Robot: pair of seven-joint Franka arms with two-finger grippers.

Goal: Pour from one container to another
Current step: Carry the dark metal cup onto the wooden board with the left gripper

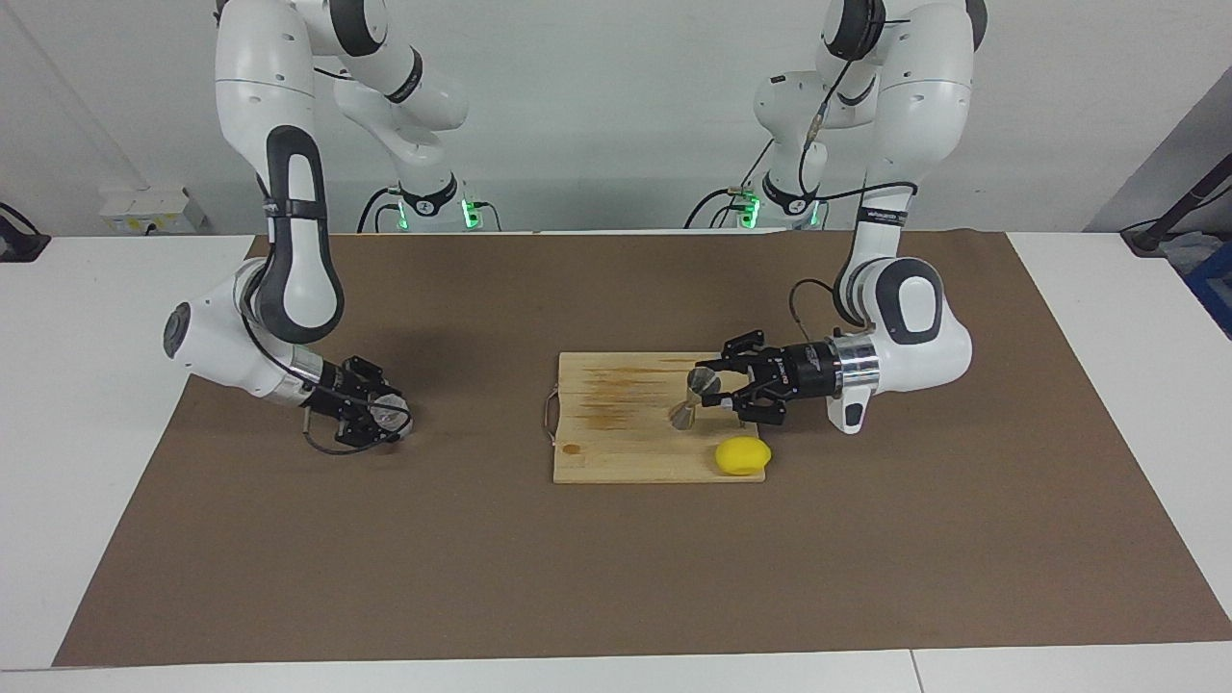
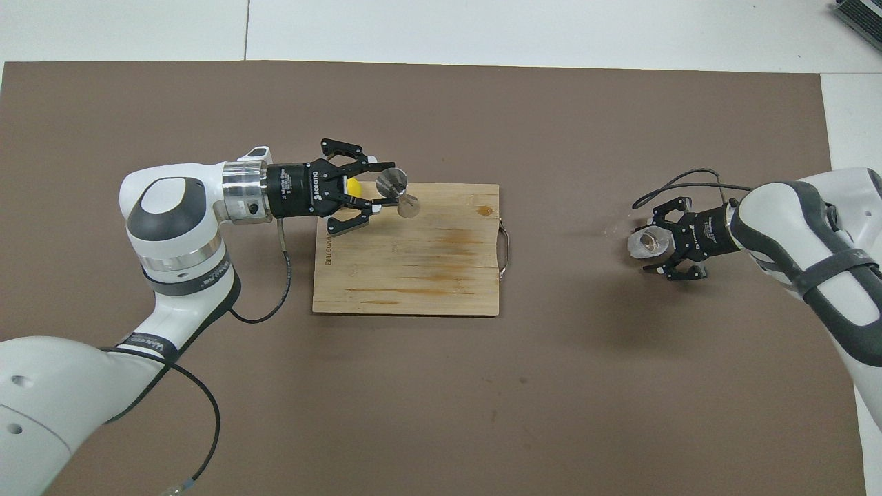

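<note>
The glass cup's opening needs to stay free for the pouring, so my right gripper should grab the glass cup by its sides next.
The clear glass cup stands on the brown mat at the right arm's end of the table. My right gripper is low at the cup, open, with a finger on each side of it and a small gap showing. The grey metal jigger is tilted just over the wooden cutting board. My left gripper is closed around its upper cup, reaching in level from the left arm's end.
A yellow lemon lies on the board's corner farthest from the robots, half covered from above by the left gripper. The board has a metal handle on the edge toward the right arm. White table surrounds the mat.
</note>
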